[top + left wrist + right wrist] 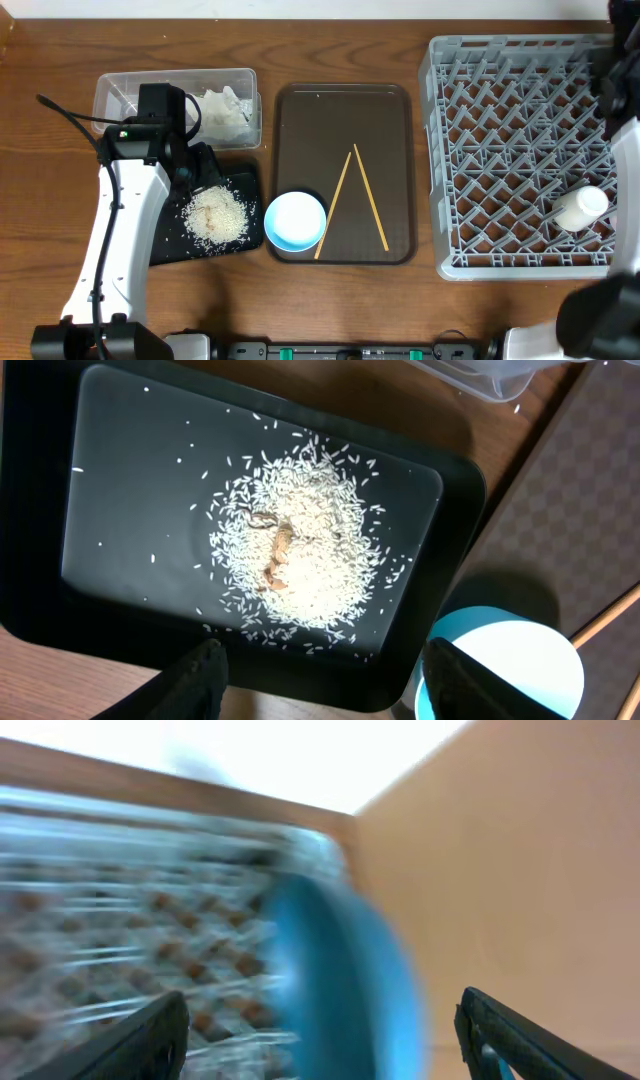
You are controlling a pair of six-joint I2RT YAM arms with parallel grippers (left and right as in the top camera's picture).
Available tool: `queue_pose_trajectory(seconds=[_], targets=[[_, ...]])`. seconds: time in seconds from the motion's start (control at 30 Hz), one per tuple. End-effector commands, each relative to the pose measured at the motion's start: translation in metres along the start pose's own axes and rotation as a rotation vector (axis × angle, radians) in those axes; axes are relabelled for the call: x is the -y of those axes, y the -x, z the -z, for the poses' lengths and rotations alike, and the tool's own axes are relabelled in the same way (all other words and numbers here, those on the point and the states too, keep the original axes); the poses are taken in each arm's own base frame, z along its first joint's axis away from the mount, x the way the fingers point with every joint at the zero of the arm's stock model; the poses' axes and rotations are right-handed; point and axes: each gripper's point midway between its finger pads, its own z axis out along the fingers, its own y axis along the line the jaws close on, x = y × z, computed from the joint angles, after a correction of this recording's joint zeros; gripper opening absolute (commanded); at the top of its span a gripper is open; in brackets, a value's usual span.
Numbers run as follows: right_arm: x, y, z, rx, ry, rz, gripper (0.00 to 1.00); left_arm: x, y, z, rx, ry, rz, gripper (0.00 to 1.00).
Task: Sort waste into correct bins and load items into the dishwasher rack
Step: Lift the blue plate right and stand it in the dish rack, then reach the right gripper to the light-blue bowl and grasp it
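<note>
I will grab the light-blue bowl by its rim with my right gripper next, so the bowl's body stays free to load on edge into the rack (pixel 500 150).
My left gripper (pixel 330 685) is open and empty, hovering over the near edge of the black tray (pixel 120 490). The tray holds the heap of white rice (pixel 300 545). The light-blue bowl (pixel 520 670) stands just right of that tray, on the brown tray in the overhead view (pixel 295 221). Two chopsticks (pixel 352 200) lie in a V on the brown tray. The crumpled napkin (pixel 225 108) lies in the clear tub (pixel 120 90). My right gripper (pixel 325 1040) is open around the dark-blue plate (pixel 340 970), which stands on edge in the grey rack (pixel 120 920); this view is blurred. One white cup (pixel 580 208) lies in the rack (pixel 500 150).
The brown serving tray (pixel 345 120) lies between the black tray (pixel 165 245) and the rack. My right arm (pixel 625 90) covers the rack's right side in the overhead view. Loose rice grains are scattered over the black tray. A second cup is not in view.
</note>
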Motion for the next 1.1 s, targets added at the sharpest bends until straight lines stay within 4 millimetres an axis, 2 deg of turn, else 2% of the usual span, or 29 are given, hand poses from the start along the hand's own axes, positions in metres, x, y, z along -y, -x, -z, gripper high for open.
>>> queue_pose_trajectory(seconds=[0.0, 0.1, 0.23, 0.47, 0.6, 0.7, 0.93, 1.07], targets=[[-0.081, 0.029, 0.034, 0.123, 0.421, -0.123, 0.81, -0.002, 0.002, 0.004, 0.014, 0.0, 0.015, 0.7], [-0.139, 0.036, 0.069, 0.111, 0.736, -0.228, 0.72, -0.002, 0.002, 0.004, 0.014, 0.0, 0.015, 0.7], [-0.196, 0.037, 0.112, 0.031, 1.025, -0.307, 0.73, -0.002, 0.001, 0.004, 0.013, 0.0, 0.015, 0.71], [-0.277, 0.018, 0.163, -0.061, 1.16, -0.142, 0.75, -0.004, -0.003, 0.002, -0.004, 0.009, 0.015, 0.71], [-0.324, -0.008, 0.185, -0.13, 1.187, -0.024, 0.75, -0.006, -0.007, -0.003, -0.018, 0.016, 0.014, 0.71], [-0.358, -0.035, 0.196, -0.192, 1.201, 0.067, 0.75, -0.007, -0.01, -0.005, -0.027, 0.02, 0.014, 0.71], [-0.427, -0.104, 0.22, -0.354, 1.259, 0.217, 0.66, -0.007, -0.011, -0.005, -0.029, 0.021, 0.014, 0.71], [-0.459, -0.133, 0.227, -0.411, 1.271, 0.299, 0.59, -0.007, -0.011, -0.005, -0.029, 0.021, 0.014, 0.71]])
